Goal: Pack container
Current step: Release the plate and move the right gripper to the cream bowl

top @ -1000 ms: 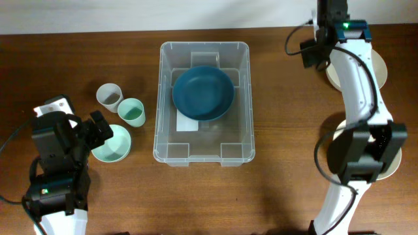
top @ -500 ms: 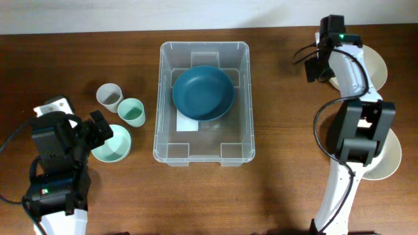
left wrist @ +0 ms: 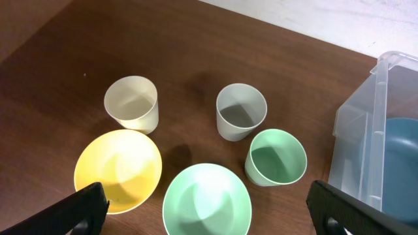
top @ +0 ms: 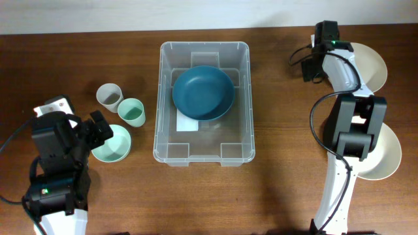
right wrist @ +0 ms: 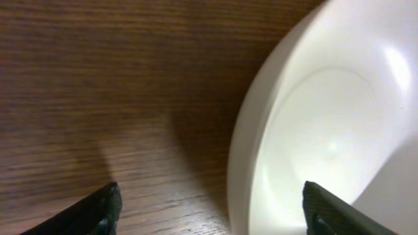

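The cream plate has to go down onto the blue bowl point(top: 203, 92), so the robot's right gripper should next pick it up by the plate's rim on the side facing the container.
The clear plastic container point(top: 166, 140) stands mid-table with a dark blue bowl point(top: 203, 92) inside; its corner shows in the left wrist view point(left wrist: 366, 124). My left gripper point(left wrist: 209, 212) is open and empty, hovering over a mint bowl point(left wrist: 206, 199) at the table's left point(top: 114, 145). Near it are a yellow bowl point(left wrist: 117, 170), a cream cup point(left wrist: 132, 103), a grey cup point(left wrist: 241, 111) and a green cup point(left wrist: 277, 156). My right gripper point(right wrist: 212, 212) is open, low over the table, straddling the left rim of a cream plate point(right wrist: 326, 130) at the back right point(top: 367, 65).
A second cream plate point(top: 385, 153) lies at the right, partly under my right arm. The grey cup point(top: 109, 96) and green cup point(top: 131, 111) stand left of the container. The yellow bowl and cream cup are hidden under my left arm in the overhead view.
My right arm has lowered, bringing its gripper down by the back-right cream plate's left rim. The left arm and all dishes have not moved.
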